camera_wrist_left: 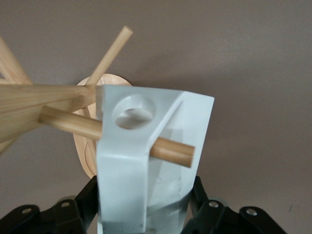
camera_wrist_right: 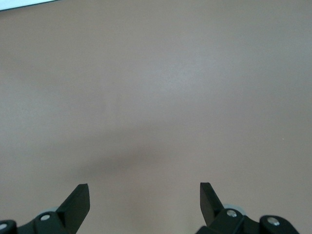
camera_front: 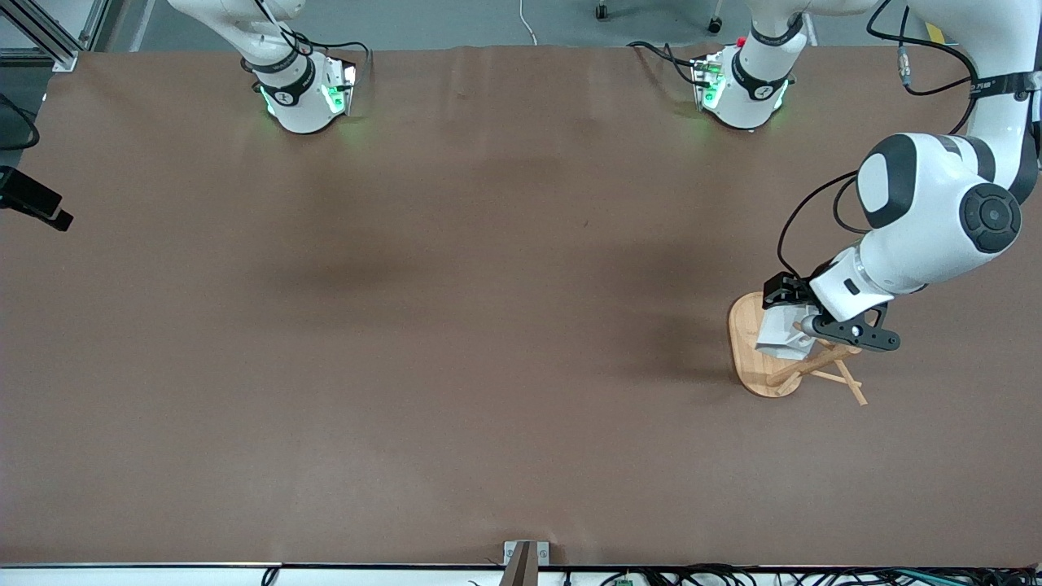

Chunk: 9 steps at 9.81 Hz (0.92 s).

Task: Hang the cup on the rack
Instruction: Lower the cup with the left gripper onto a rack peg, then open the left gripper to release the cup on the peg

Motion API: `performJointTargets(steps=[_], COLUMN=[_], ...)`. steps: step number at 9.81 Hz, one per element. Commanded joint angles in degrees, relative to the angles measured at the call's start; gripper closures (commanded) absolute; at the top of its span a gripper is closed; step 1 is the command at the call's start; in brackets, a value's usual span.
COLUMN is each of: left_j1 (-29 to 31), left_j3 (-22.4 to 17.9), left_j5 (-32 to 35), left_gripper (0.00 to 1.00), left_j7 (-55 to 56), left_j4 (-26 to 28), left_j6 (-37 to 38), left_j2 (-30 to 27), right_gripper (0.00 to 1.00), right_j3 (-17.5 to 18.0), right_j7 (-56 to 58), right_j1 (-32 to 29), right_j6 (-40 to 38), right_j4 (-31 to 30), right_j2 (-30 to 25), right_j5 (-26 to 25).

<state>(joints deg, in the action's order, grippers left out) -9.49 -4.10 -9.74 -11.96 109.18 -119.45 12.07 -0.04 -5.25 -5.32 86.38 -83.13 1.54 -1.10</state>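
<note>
The peg of the rack goes through the blocky handle (camera_wrist_left: 124, 151) in the left wrist view, so the cup would stay on the rack. I need to open my left gripper.
The white faceted cup (camera_front: 780, 338) is held in my left gripper (camera_front: 786, 312), which is shut on it over the bamboo rack (camera_front: 814, 364) toward the left arm's end of the table. In the left wrist view the cup (camera_wrist_left: 146, 165) fills the space between my black fingers (camera_wrist_left: 87, 204). One rack peg (camera_wrist_left: 168, 150) runs under the blocky handle's flat face, below its round hole (camera_wrist_left: 131, 112), and its tip comes out past the handle. The rack's post (camera_wrist_left: 34, 97) and oval base (camera_wrist_left: 83, 151) lie beside the cup. My right gripper (camera_wrist_right: 145, 195) is open and empty over bare table.
The brown table (camera_front: 456, 325) carries nothing else. The rack's oval base (camera_front: 746, 346) stands well in from the table's edges, toward the left arm's end. Other pegs (camera_front: 851, 389) stick out toward the front camera. The right arm waits, only its fingertips in the front view.
</note>
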Motion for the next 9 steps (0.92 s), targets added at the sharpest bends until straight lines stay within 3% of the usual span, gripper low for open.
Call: performJointTargets(steps=[1,2,3,4,9], left_j1=[-0.36,-0.27,-0.18,-0.18,-0.62], left_j3=[-0.91,-0.91,-0.91,-0.91,-0.91], left_j5=[-0.9,-0.9,-0.9,-0.9,-0.98], left_gripper=[0.96,0.87,0.49,0.0,0.0], left_j7=[-2.01,-2.1,-2.1,-2.28,0.78], left_j4=[1.74,1.74,1.74,1.56,0.25], left_j6=[-0.69,-0.69,-0.78,-0.69,0.44], left_j2=[0.24,0.41,0.59,0.42,-1.86], right_gripper=[0.0,0.0,0.0,0.0,0.0], right_j3=[0.22,0.22,0.22,0.13,0.22], right_j7=[0.41,0.41,0.41,0.15,-0.29], right_j1=[-0.66,-0.66,-0.66,-0.57,-0.57], right_j6=[0.11,0.2,0.28,0.72,0.9], right_j4=[-1.51,-1.51,-1.51,-1.51,-1.33], right_j2=[-1.45,-1.45,-1.45,-1.45,-1.45], right_j5=[1.01,1.01,1.01,1.01,1.01])
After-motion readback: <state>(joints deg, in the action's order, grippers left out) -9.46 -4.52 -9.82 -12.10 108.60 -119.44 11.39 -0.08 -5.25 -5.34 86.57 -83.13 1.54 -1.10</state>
